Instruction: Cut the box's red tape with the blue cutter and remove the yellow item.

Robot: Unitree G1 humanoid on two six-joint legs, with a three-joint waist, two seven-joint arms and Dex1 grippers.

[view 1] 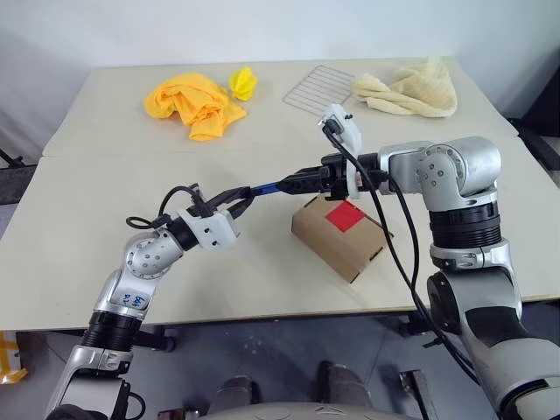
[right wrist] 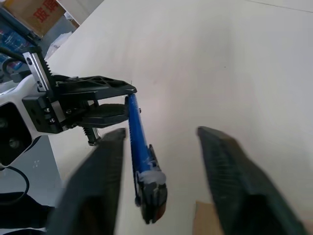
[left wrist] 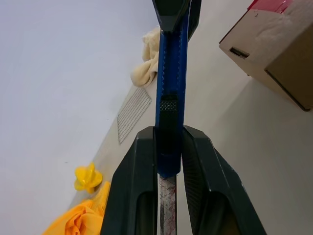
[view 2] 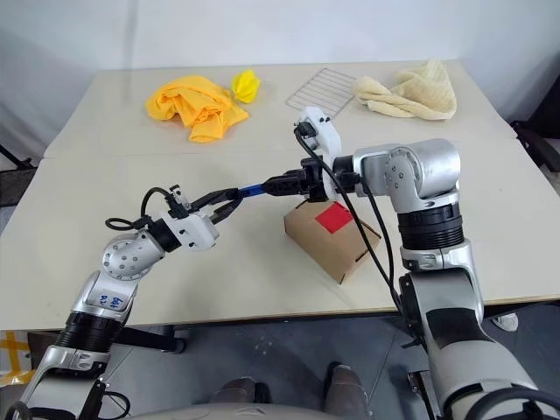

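Note:
My right gripper grabs the blue cutter by its butt end [right wrist: 151,188] next, leaving the blade free to cut the red tape.
The blue cutter [view 1: 267,186] hangs level above the table, held at its near end by my left gripper [view 1: 243,199], which is shut on it. My right gripper [right wrist: 161,131] reaches in from the right around the cutter's far end. Its two fingers [right wrist: 98,176] stand apart on either side of the handle and do not press on it. Just below that end sits the box [view 1: 341,241] on the table, with the red tape [view 1: 344,215] on its top. A yellow star fruit is visible.
At the back of the table [view 1: 105,236] lie an orange cloth [view 1: 194,103], the small yellow star fruit [view 1: 243,83], a wire rack [view 1: 317,87] and a cream towel [view 1: 411,92]. The box sits close to the table's front edge.

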